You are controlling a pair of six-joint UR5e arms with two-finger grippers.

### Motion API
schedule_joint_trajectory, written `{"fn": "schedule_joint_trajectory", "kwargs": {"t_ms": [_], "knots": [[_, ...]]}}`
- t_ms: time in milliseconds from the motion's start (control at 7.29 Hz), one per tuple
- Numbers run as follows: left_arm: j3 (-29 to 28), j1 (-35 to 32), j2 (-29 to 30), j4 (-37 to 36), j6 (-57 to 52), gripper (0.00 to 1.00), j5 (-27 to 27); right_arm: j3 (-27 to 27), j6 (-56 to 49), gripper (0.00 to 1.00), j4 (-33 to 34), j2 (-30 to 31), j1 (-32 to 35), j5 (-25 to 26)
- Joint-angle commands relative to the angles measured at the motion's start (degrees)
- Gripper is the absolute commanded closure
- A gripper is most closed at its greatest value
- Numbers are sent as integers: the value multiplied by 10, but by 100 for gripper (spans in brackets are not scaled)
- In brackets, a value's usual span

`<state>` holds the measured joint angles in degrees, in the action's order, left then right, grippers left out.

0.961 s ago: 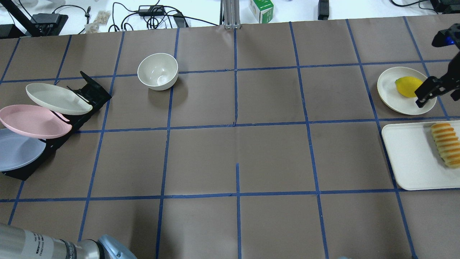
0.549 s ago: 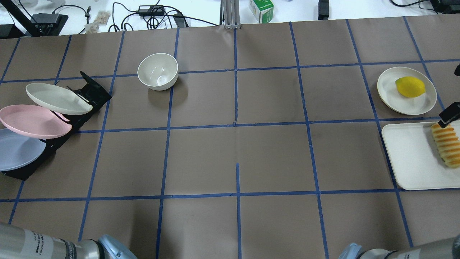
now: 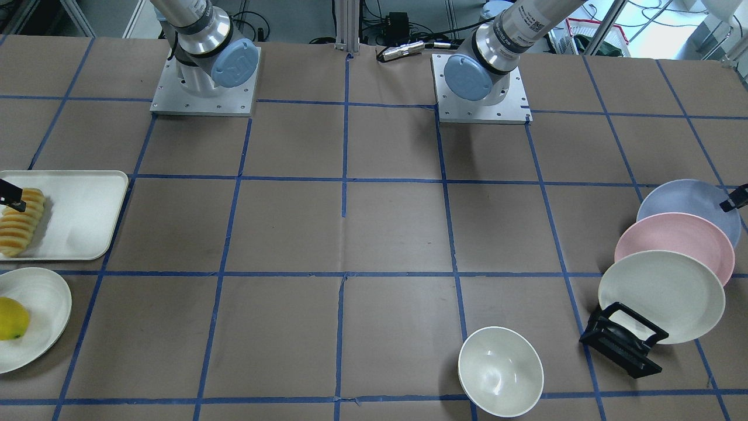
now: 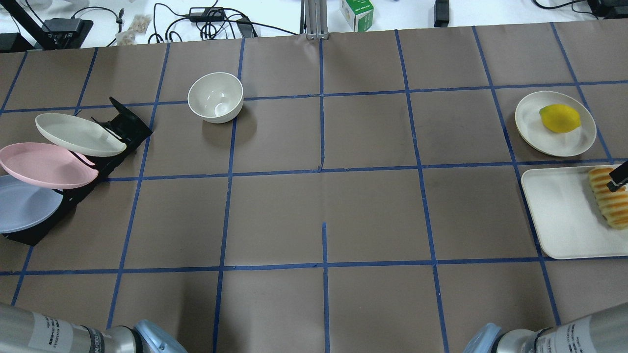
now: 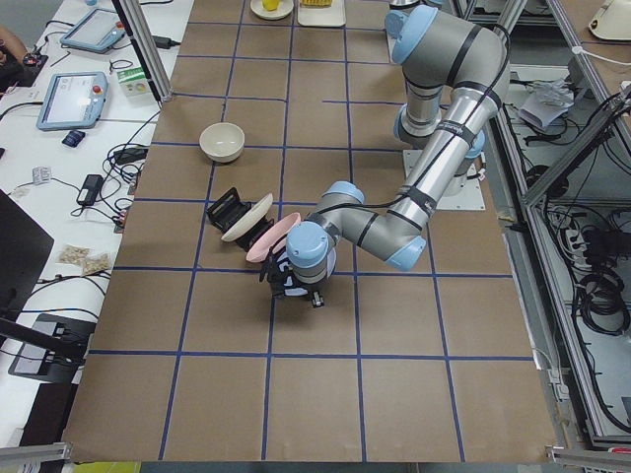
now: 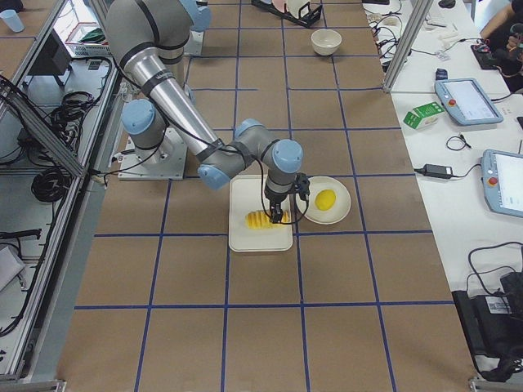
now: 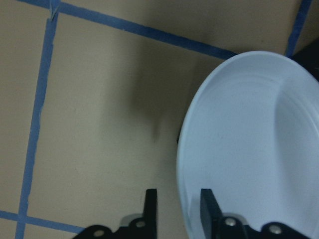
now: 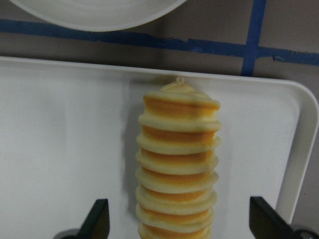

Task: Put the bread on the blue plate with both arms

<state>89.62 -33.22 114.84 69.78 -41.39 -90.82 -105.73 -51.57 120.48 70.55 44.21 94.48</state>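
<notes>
The left gripper picks up the blue plate by its exposed upper rim (image 3: pixel 727 199) next, since the pink plate (image 3: pixel 676 237) leans close over the blue plate's lower part.
The striped yellow-and-orange loaf (image 4: pixel 608 198) lies on a white tray (image 4: pixel 554 211) at the table's right edge. It also shows in the front view (image 3: pixel 20 228) and the right wrist view (image 8: pixel 177 164). My right gripper (image 8: pixel 180 224) is open wide, with its fingers still well above the loaf. One finger (image 4: pixel 617 177) shows over the loaf's far end. The blue plate (image 4: pixel 22 206) leans in a black rack at the far left, and also shows in the front view (image 3: pixel 684 204). My left gripper (image 7: pixel 179 206) is closing, with its jaws astride the plate's rim (image 7: pixel 192 149).
A pink plate (image 4: pixel 46 164) and a cream plate (image 4: pixel 78 133) lean in the same rack (image 4: pixel 125 127) behind the blue one. A white bowl (image 4: pixel 216 97) stands at centre left. A yellow lemon (image 4: pixel 559 117) sits on a cream plate (image 4: pixel 532 125) beyond the tray.
My right gripper has moved from over the lemon plate toward me, to the far end of the loaf on the tray. The right arm's shoulder has come into view at the bottom right.
</notes>
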Motion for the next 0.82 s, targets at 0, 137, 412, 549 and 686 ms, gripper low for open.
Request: {"fn": "schedule_joint_trajectory", "kwargs": {"t_ms": [0, 137, 412, 549, 686], "knots": [[-2, 0, -5, 0, -1, 100, 0, -3, 14, 0, 60, -36, -4, 1], [-3, 0, -4, -1, -1, 100, -1, -4, 37, 0, 67, -54, -3, 9], [-3, -1, -9, -3, -2, 100, -32, -2, 37, 0, 65, -59, 2, 0], [-9, -7, -21, -9, -2, 100, -40, -2, 37, 0, 66, -59, 2, -3], [-35, -8, -22, 0, -2, 100, -41, -3, 37, 0, 64, -59, 2, -19]]}}
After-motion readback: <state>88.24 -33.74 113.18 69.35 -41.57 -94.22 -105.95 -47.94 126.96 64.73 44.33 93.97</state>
